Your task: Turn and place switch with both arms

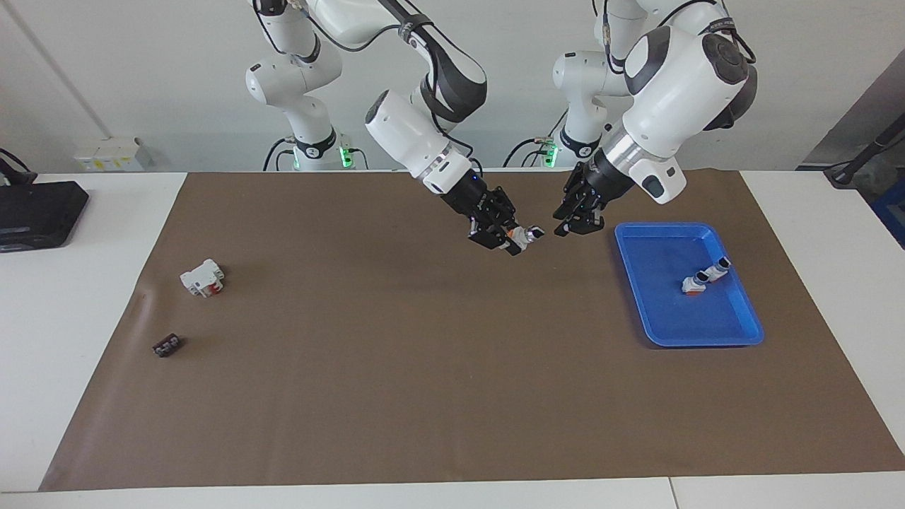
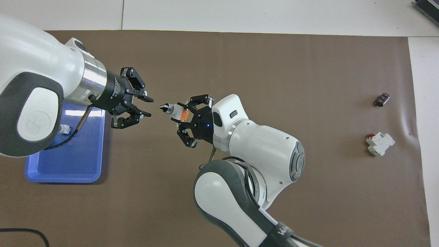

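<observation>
My left gripper needs to grab its black-and-silver knob tip [image 2: 166, 108] next, to take over the switch [image 2: 174, 110] for turning and placing.
My right gripper [image 1: 510, 239] is shut on the switch [image 1: 524, 236], holding it in the air over the brown mat [image 1: 424, 367]. In the overhead view the switch [image 2: 174, 110] shows a white body with an orange section between the right gripper's [image 2: 184, 115] fingers. Its black-and-silver knob tip points at my left gripper [image 2: 149, 107]. The left gripper [image 1: 570, 227] hangs open a short gap from the knob tip, touching nothing, over the mat beside the blue tray [image 1: 640, 244].
The blue tray [image 2: 65, 171] at the left arm's end holds two other small switches [image 1: 704, 276]. A larger white block with a red part [image 1: 202, 277] and a tiny dark piece [image 1: 166, 346] lie toward the right arm's end. A black device [image 1: 35, 212] sits off the mat.
</observation>
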### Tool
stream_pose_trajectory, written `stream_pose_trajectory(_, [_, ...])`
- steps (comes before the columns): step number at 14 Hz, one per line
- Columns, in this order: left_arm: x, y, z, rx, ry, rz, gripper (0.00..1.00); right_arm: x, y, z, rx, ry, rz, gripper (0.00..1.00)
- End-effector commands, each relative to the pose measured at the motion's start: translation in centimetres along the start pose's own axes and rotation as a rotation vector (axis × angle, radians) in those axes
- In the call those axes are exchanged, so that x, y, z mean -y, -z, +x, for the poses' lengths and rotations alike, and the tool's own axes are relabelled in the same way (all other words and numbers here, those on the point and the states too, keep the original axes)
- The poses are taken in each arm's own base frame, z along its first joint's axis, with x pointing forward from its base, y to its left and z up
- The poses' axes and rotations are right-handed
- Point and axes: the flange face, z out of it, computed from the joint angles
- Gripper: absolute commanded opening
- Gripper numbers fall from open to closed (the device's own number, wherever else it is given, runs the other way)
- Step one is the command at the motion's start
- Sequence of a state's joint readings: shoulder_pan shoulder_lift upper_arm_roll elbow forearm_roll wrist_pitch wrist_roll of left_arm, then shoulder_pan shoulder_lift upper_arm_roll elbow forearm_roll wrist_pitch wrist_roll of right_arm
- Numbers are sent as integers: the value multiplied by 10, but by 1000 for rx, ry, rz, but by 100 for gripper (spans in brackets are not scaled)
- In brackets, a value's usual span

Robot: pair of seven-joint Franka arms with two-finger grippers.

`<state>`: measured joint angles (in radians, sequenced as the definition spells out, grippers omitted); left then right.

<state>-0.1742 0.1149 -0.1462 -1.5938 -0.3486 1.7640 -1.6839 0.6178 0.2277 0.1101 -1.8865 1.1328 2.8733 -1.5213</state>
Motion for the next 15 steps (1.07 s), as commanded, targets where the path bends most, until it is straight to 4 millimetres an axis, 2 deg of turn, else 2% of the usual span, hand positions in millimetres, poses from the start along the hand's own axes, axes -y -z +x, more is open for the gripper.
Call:
stream_pose_trajectory(1, [-8,-1,-4,24,17,-27,45,0,-2,1,-5,-15,-19,0])
stream_pose_trajectory(5, [-15,-16,-5,27,19,-19,46,1,-2,1,-5,-14,-20,0])
stream_pose_trajectory(12, [-16,-19,-11,48,32,-15,46,1,-2,1,-5,-14,-20,0])
stream_pose_trajectory(15, [-12,-22,-27,50,6,-16,45,1,-2,1,-5,-14,-20,0])
